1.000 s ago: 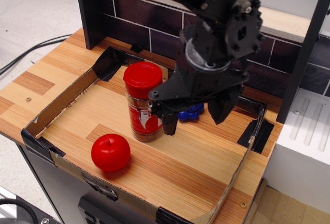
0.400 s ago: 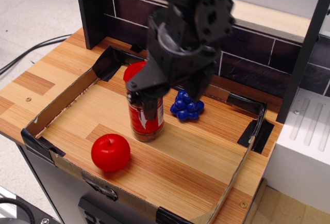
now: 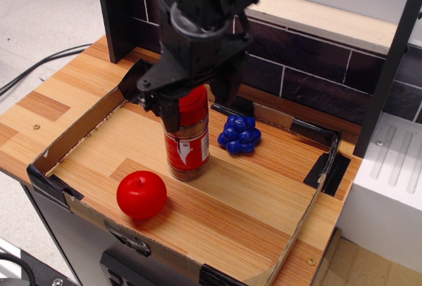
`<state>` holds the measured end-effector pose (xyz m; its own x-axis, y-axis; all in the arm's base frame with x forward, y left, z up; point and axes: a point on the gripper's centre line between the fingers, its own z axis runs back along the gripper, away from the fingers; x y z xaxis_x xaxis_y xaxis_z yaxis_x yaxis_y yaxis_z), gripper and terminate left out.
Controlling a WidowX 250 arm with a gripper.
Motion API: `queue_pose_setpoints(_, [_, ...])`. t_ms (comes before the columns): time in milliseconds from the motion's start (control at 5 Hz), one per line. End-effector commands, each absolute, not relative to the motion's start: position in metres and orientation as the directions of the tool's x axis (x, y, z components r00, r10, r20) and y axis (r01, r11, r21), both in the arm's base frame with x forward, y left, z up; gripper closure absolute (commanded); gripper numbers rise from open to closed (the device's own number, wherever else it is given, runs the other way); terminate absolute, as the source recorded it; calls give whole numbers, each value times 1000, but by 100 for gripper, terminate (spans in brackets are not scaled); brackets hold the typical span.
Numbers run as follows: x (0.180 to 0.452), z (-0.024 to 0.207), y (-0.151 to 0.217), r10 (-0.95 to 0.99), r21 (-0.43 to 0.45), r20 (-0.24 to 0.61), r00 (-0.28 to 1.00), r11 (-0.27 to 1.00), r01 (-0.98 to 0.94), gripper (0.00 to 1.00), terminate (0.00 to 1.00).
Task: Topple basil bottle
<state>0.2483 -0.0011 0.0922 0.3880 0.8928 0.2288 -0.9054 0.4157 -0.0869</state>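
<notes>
I will next topple the basil bottle (image 3: 186,151) onto the bottom of the wooden tray, so my gripper will grab the bottle by its red lid (image 3: 195,107).
The basil bottle (image 3: 186,151) stands upright in the middle of the wooden tray floor, a clear jar with a red-and-white label and brownish contents. Its red lid (image 3: 195,107) shows between my fingers. My black gripper (image 3: 196,101) hangs over the bottle top, open, with one finger (image 3: 170,111) to the left of the lid and the other behind it to the right. I cannot tell whether a finger touches the lid.
A red apple (image 3: 141,194) lies front left of the bottle. A blue grape cluster (image 3: 239,135) lies to its right. A low cardboard wall (image 3: 72,138) rims the tray. A dark brick back wall (image 3: 297,78) stands behind, a white block (image 3: 389,167) at right.
My gripper has moved left from beside the grapes to over the bottle's lid, now straddling it. The bottle, apple and grapes have stayed in place.
</notes>
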Motion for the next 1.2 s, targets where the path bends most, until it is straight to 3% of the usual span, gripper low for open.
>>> queue_pose_setpoints(0, [259,106,12,907,-34,174,383,394,-919,0,0])
queue_pose_setpoints(400, [259,94,16,908,9,177,379,384,-923,0,0])
queue_pose_setpoints(800, [254,90,15,895,-58,177,410,425,-903,0,0])
queue_pose_setpoints(1000, [252,90,11,893,-62,159,421,435,-898,100,0])
